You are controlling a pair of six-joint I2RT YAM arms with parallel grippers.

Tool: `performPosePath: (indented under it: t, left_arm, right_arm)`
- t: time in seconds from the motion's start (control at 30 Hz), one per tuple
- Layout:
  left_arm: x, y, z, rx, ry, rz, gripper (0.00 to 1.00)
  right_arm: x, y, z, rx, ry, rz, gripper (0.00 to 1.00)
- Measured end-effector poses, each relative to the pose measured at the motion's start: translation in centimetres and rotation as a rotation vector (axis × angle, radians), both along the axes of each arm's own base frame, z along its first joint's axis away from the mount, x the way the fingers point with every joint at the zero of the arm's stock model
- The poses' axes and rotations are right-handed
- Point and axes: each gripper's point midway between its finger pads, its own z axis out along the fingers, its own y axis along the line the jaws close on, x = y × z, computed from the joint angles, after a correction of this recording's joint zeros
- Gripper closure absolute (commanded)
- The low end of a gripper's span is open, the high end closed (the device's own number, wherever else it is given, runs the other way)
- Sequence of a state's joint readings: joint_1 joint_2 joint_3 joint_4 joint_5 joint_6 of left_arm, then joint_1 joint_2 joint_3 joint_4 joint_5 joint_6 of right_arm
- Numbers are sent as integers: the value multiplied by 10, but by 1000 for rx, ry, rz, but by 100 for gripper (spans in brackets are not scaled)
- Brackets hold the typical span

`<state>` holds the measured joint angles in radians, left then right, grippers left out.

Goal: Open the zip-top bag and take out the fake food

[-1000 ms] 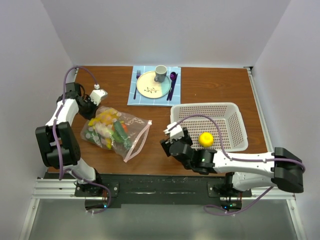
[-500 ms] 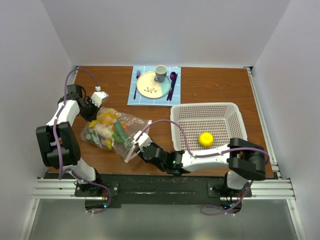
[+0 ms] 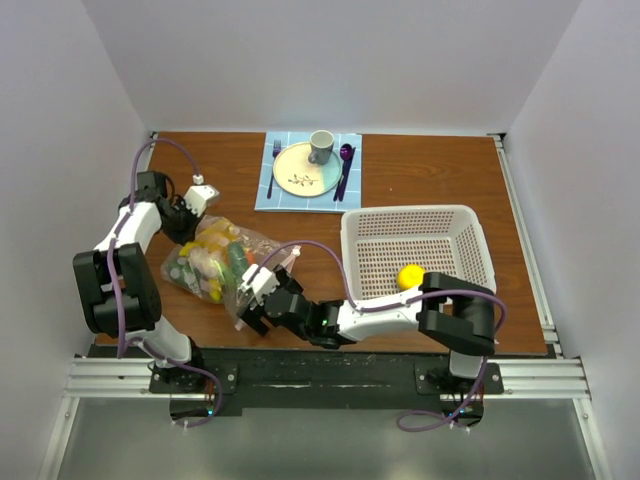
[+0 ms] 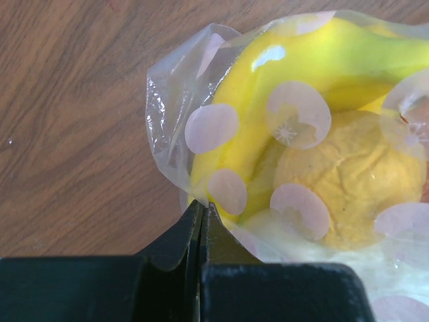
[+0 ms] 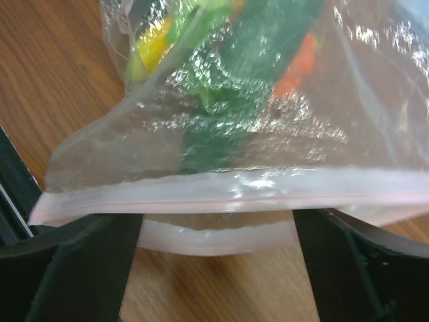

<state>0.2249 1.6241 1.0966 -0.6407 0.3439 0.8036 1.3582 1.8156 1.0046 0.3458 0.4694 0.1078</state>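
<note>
I will next grab the dark green piece with my right gripper by its end nearest the bag's zipper, to take that piece out lengthwise through the bag's parted opening.
The zip-top bag (image 3: 222, 265) lies on the left of the table with fake food inside: a yellow banana (image 4: 295, 67), a pale yellow fruit (image 4: 348, 174), green pieces (image 5: 221, 100) and an orange piece (image 5: 295, 70). My left gripper (image 4: 202, 208) is shut on the bag's far corner (image 3: 200, 222). My right gripper (image 5: 218, 228) is open at the pink zipper strip (image 5: 234, 198), one finger at each side, the mouth slightly parted. In the top view it sits at the bag's near edge (image 3: 255, 300). A yellow lemon (image 3: 409, 276) lies in the basket.
A white perforated basket (image 3: 470, 235) stands at the right. A blue placemat (image 3: 262, 195) at the back holds a plate (image 3: 295, 178), a cup (image 3: 321, 146) and cutlery (image 3: 345, 160). The table's near edge is just behind my right gripper.
My right arm has swung left from the basket, where the lemon stays, to the bag's zipper edge. The left gripper has kept its hold on the bag's corner.
</note>
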Motion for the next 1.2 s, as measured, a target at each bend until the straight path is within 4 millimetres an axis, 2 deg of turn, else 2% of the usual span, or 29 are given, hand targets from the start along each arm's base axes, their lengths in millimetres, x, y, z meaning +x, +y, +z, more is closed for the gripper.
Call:
performPosePath:
  t: [0.23, 0.4, 0.5, 0.53, 0.63, 0.7, 0.73, 0.83, 1.07, 1.2]
  left_arm:
    - [-1, -13, -4, 0, 8, -35, 100]
    - [-6, -26, -10, -4, 24, -64, 100]
    - [-12, -34, -13, -5, 31, -84, 100]
    - [-14, -36, -14, -5, 33, -90, 100]
    - [-17, -36, -14, -2, 37, -90, 100]
    - [-17, -33, -14, -3, 38, -80, 100]
    - [-18, -29, -15, -5, 42, -70, 100]
    - [-17, -14, -15, -14, 57, -25, 100]
    - [-3, 18, -14, 15, 43, 53, 100]
    - [0, 24, -14, 43, 30, 60, 100]
  right_arm:
    - [7, 27, -11, 18, 3, 21, 1]
    - [26, 41, -26, 39, 43, 9, 5]
    - [39, 43, -36, 46, 71, -8, 19]
    - [41, 43, -39, 48, 81, -12, 29]
    - [45, 40, -41, 54, 98, -24, 43]
    - [44, 35, -39, 67, 108, -27, 51]
    - [42, 31, -39, 69, 112, -27, 65]
    - [32, 12, -33, 79, 135, -26, 83]
    - [20, -4, 13, 168, 159, -36, 91]
    - [14, -14, 23, 167, 195, -51, 98]
